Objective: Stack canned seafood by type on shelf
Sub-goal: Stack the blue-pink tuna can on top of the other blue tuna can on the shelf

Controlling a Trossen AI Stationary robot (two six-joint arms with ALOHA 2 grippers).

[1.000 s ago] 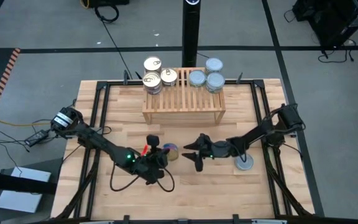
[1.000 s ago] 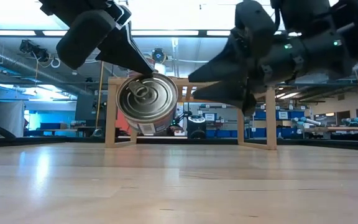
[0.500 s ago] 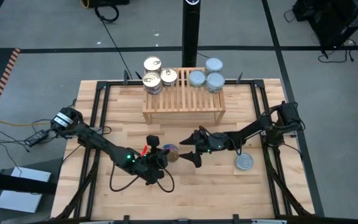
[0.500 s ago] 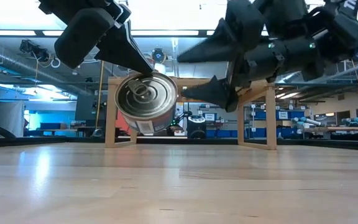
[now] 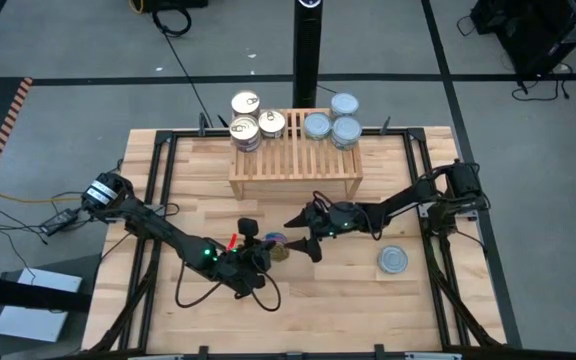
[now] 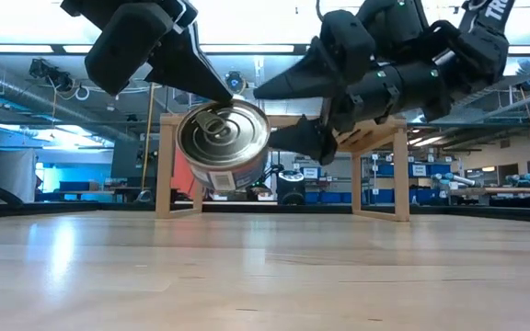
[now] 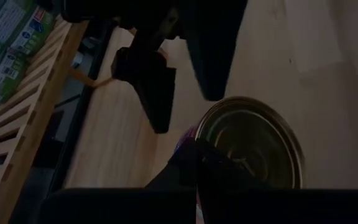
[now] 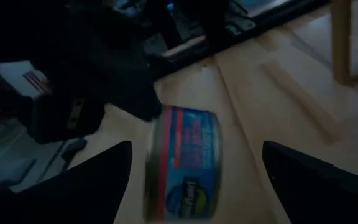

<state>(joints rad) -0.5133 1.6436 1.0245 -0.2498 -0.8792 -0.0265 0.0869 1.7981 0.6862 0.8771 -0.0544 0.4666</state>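
Observation:
The salmon tin is to be stacked with its kind on the wooden shelf (image 5: 295, 165), so the robot's right gripper needs to grab the tin by its two flat ends next.
My left gripper (image 5: 264, 250) is shut on a gold-lidded tin (image 6: 224, 145) held above the table's middle. The tin also shows in the high view (image 5: 277, 245). My right gripper (image 5: 299, 240) is open and points toward the table's left. Its fingers (image 8: 92, 180) stand just to the right of the tin (image 8: 185, 162) without touching it. The wooden shelf (image 5: 295, 165) stands at the far side. Gold-lidded tins (image 5: 245, 130) sit at its far left and blue-silver tins (image 5: 345, 130) at its far right. One blue-silver tin (image 5: 393, 261) rests flat on the table. My left gripper holds the tin by its rim (image 6: 214, 99), one finger (image 7: 207, 165) lying over the lid's edge; the other finger is hidden behind the tin. The fingers slant down from the table's left. The tin is lifted clear and tipped on its side, lid toward the near edge.
Black frame rails (image 5: 163, 190) run along the table's left and right sides. A black post (image 5: 307, 60) stands behind the shelf. Bare wood (image 5: 348, 310) lies along the near edge.
My right forearm has moved clear of the lone blue-silver tin. The gripper has gone toward the table's left and a little up, staying open, and now faces the held tin. That blue-silver tin stays where it was.

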